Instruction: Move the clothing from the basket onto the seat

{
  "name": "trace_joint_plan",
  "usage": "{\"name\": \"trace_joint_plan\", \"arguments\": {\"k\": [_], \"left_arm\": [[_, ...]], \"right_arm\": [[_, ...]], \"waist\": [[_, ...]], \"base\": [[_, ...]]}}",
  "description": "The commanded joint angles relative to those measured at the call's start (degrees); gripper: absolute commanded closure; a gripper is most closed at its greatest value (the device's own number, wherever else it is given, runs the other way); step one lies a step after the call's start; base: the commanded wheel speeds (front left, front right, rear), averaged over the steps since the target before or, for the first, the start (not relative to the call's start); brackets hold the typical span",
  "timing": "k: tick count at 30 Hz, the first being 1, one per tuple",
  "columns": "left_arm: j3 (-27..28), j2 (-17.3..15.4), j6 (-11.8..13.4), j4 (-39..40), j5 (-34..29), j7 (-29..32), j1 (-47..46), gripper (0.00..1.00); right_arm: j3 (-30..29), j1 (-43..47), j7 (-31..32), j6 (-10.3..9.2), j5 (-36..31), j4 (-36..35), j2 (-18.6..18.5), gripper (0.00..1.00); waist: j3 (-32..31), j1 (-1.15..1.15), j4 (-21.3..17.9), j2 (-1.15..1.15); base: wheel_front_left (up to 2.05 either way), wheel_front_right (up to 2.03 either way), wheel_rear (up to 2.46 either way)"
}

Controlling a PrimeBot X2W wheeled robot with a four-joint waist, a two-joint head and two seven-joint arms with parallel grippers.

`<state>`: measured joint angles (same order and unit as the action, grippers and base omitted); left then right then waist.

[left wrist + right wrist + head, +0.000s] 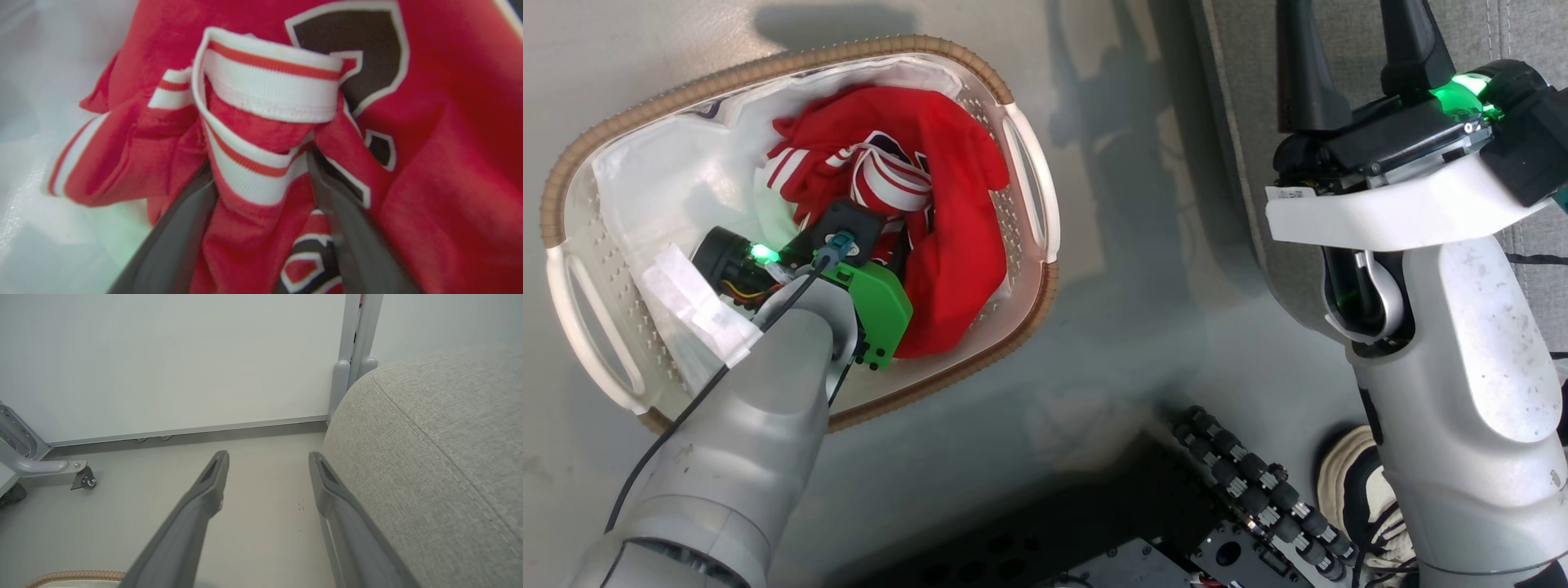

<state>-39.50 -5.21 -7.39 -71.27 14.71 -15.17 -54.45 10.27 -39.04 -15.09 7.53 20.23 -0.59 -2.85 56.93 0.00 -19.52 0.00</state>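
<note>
The left gripper pinches the jersey's raised fold at its striped cuff next, since the rest of the jersey [961, 220] lies slack in the basket [768, 69].
The red clothing [947, 212] with white stripes lies bunched in the white basket [768, 69] on the floor at the left. My left arm reaches down into the basket. In the left wrist view my left gripper [259, 171] is open, its dark fingers [179, 237] straddling a fold of red clothing [253, 228] topped by a white-and-red striped cuff [269, 85]. My right gripper [1356, 49] is open and holds nothing, hanging at the rounded corner of the grey seat [429, 457], also seen from the wrist as the right gripper [267, 457].
A white liner sheet [670, 180] covers the basket's left half. A black-and-white shoe [1352, 490] and my base's black cable chain [1258, 490] are at the bottom. Beyond the seat stand a white wall panel [184, 355] and a castor foot [81, 479]. The basket rim [73, 575] shows low left.
</note>
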Motion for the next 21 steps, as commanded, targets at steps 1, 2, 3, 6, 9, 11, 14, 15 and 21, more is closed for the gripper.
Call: {"name": "trace_joint_plan", "arguments": {"k": [1, 2, 3, 6, 9, 11, 14, 15, 21], "left_arm": [[-0.5, 0.1, -0.1, -0.6, 0.7, 0.2, -0.7, 0.55], [-0.6, 0.2, -0.1, -0.7, 0.9, 0.2, -0.7, 0.55], [-0.8, 0.2, -0.1, -0.8, 1.2, 0.2, -0.8, 1.0], [-0.6, 0.0, -0.1, -1.3, 1.9, 0.2, -1.1, 1.0], [-0.4, 0.0, 0.0, -1.7, 2.5, 0.2, -1.1, 1.0], [-0.2, 0.1, 0.0, -1.9, 3.0, 0.1, -1.0, 1.0], [-0.2, 0.5, -0.1, -1.7, 3.6, 0.0, -0.2, 1.0], [-0.6, 0.6, -0.1, -1.3, 3.4, 0.0, 0.1, 1.0], [-0.1, 0.2, -0.1, 2.5, 4.5, 0.0, 3.1, 1.0]], "right_arm": [[-0.1, 0.6, -0.1, -0.08, 0.5, 0.0, -0.1, 0.0], [-0.1, 0.5, -0.1, -0.08, 0.5, 0.1, -0.1, 0.0], [-0.1, 0.3, -0.1, -0.08, 0.5, 0.2, -0.1, 0.0], [0.0, -0.2, -0.1, -0.08, 0.7, 0.4, -0.1, 0.0], [0.4, -0.6, -0.1, -0.08, 1.0, 0.8, -0.1, 0.0], [0.7, -0.7, -0.1, -0.08, 1.0, 1.2, -0.1, 0.0], [0.9, -0.3, -0.1, -0.08, 1.0, 1.8, -0.1, 0.0], [1.1, 0.1, -0.1, -0.08, 0.9, 2.0, -0.1, 0.0], [1.6, 1.6, -0.1, -0.08, -0.2, 4.1, -0.1, 0.0]], "waist": [[0.0, 0.0, 0.0, 0.0], [-0.1, 0.0, 0.0, 0.0], [-0.1, 0.0, 0.0, 0.0], [-0.5, 0.0, 0.0, 0.0], [-1.1, 0.0, -0.4, 0.0], [-1.7, 0.0, -0.4, 0.0], [-3.2, 0.0, -0.3, 0.0], [-3.9, 0.0, -0.3, 0.0], [-8.0, 0.0, 0.9, 0.0]], "base": [[0.0, 0.0, 0.0], [0.0, 0.0, 0.0], [0.0, 0.0, 0.0], [0.0, 0.0, 0.0], [0.0, 0.0, 0.0], [0.0, 0.0, 0.0], [0.0, 0.0, 0.0], [0.0, 0.0, 0.0], [0.0, 0.0, 0.0]]}}
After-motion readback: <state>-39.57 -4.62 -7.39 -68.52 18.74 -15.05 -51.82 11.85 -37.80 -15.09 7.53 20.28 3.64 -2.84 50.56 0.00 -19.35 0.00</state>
